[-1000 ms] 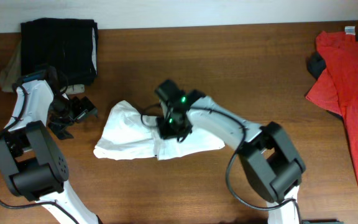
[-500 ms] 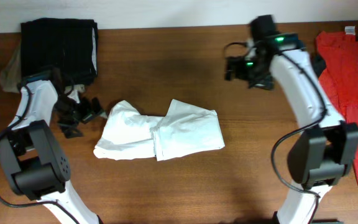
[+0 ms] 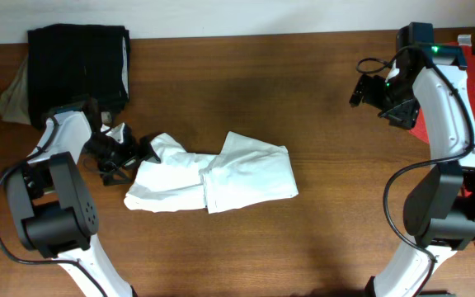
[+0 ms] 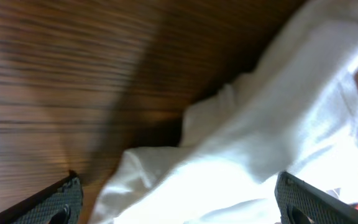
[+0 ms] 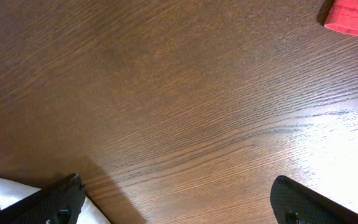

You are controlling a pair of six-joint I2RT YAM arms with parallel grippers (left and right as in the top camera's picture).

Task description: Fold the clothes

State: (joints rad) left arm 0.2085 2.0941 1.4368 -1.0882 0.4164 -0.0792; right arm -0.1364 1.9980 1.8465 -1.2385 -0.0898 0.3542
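The white T-shirt needs to be lifted and folded over the rest, so my left gripper should grab the T-shirt by its bunched outer edge next.
The clothes [image 3: 213,177], a white T-shirt, lie bunched and partly folded in the middle of the wooden table. My left gripper [image 3: 137,154] is at the shirt's left edge. In the left wrist view its jaws stand wide open [image 4: 179,208] with white fabric [image 4: 260,143] spread between and beyond the fingertips [image 4: 61,199], nothing pinched. My right gripper [image 3: 369,89] hangs open over bare wood at the back right, far from the shirt. Between its fingers [image 5: 182,199] the right wrist view shows only table, with a white corner of the shirt [image 5: 5,190] at the lower left.
A black garment [image 3: 79,58] with a beige one [image 3: 11,95] under it lies at the back left, close behind my left arm. A red shirt [image 3: 468,115] covers the right edge of the table; its corner [image 5: 353,15] shows in the right wrist view.
My right gripper let go of the shirt's middle, opened and swung away to the back right. My left gripper slid right, up to the shirt's left edge.
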